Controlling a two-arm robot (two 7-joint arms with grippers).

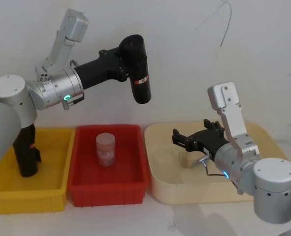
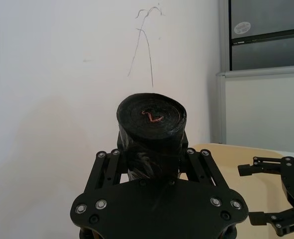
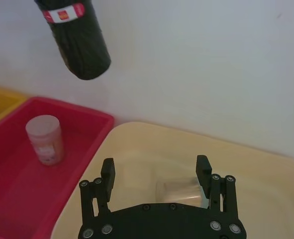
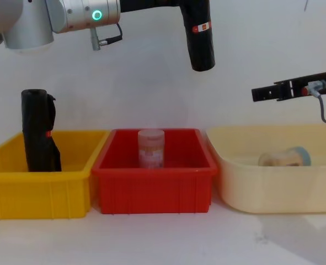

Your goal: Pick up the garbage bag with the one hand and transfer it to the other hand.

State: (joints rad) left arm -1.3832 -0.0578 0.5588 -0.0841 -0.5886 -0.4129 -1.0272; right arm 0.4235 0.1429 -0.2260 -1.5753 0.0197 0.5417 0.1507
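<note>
I next need my right gripper to grab the garbage bag by its free part around the label [image 4: 201,28] [image 3: 67,16], while my left gripper stays closed around the bag's upper part.
The garbage bag [image 1: 139,73], a black roll with a red-and-white label, hangs nearly upright high above the red bin, label end low. My left gripper [image 1: 129,56], on the green-ringed arm, is shut on its upper part; the left wrist view looks down the roll's end [image 2: 151,117] between the fingers [image 2: 109,167]. My right gripper [image 1: 176,137], on the blue-ringed arm, stands open over the beige tub, lower than the roll and to its right, well apart from it. The right wrist view shows the roll [image 3: 79,35] beyond the open fingers [image 3: 107,169].
Three bins stand in a row: a yellow bin [image 1: 27,204] with another black roll [image 1: 27,152] standing in it, a red bin [image 1: 108,194] with a pink tub [image 1: 106,150], and a beige tub [image 1: 194,194] with a pale tub [image 4: 281,158] lying in it. A white wall rises behind.
</note>
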